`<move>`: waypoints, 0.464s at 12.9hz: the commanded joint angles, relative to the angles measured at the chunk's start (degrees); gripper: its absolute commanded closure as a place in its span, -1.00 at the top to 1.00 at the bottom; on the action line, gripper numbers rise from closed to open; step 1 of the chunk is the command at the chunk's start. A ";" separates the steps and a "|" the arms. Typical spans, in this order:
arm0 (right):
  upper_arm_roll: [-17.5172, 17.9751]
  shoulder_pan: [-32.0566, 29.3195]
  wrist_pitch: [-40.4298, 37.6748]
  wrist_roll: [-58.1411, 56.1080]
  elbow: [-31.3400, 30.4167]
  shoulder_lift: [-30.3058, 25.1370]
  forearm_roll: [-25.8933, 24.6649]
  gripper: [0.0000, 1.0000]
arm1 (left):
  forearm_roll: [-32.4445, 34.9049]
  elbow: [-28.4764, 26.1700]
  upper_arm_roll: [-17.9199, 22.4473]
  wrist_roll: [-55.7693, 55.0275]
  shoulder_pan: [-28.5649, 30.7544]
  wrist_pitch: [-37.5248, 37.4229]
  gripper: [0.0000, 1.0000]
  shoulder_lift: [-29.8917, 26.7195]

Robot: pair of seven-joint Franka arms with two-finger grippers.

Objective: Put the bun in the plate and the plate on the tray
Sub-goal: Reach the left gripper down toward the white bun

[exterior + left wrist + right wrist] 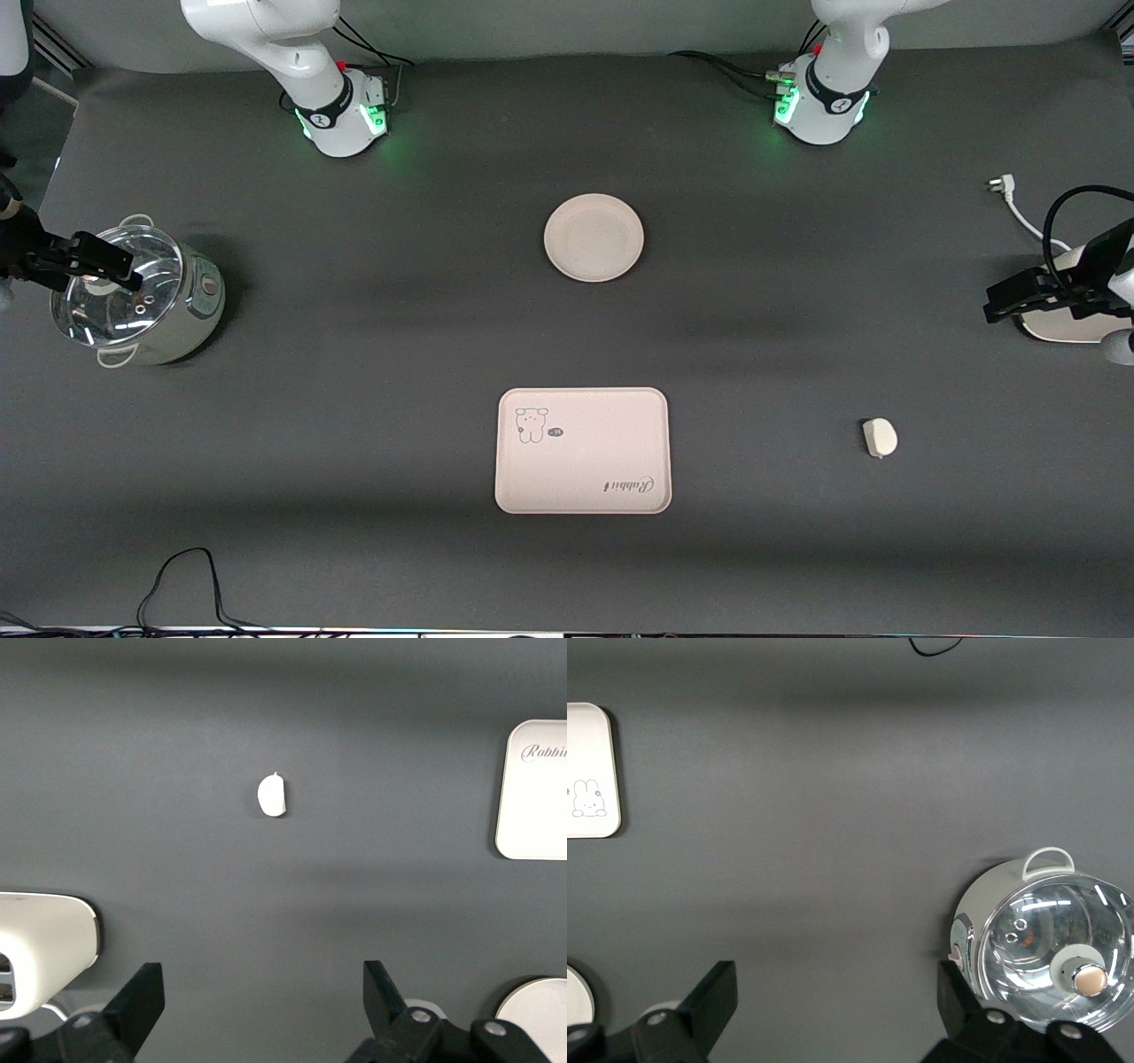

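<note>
The left gripper grabs the bun by the rounded end (879,425) opposite its small tip next, to set the bun in the round cream plate (594,237).
The small off-white bun (880,438) (273,796) lies on the dark table toward the left arm's end, level with the tray. The rectangular cream tray (583,450) (534,788) (589,771), with its rabbit drawing and "Rabbit" script, sits mid-table, nearer the front camera than the round cream plate (594,237) (536,1019), which holds nothing. My left gripper (1005,297) (263,992) hangs open and holds nothing, over the table's edge at its own end. My right gripper (120,264) (837,992) is open too, over the pot at the right arm's end.
A cream electric pot with a glass lid (133,297) (1045,948) stands at the right arm's end. A white appliance (1063,328) (44,943) with a white cord and plug (1001,186) sits below the left gripper. A black cable (177,585) loops along the front edge.
</note>
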 commanded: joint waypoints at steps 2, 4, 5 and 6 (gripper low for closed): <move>-0.34 0.23 -0.52 -1.12 -0.22 -0.51 0.52 1.00 | 2.14 -1.16 0.54 -1.17 -2.55 5.33 1.00 6.06; -0.42 0.23 -0.52 -1.12 -0.22 -0.51 0.52 1.00 | 3.91 -2.04 0.63 -4.33 -2.56 12.88 1.00 11.60; -0.43 0.23 -0.52 -1.12 -0.22 -0.51 0.52 1.00 | 5.31 -3.18 0.63 -4.25 -2.47 16.04 1.00 13.37; -0.43 0.23 -0.52 -1.12 -0.22 -0.51 0.52 1.00 | 7.67 -4.49 0.63 -4.69 -2.73 19.03 1.00 15.21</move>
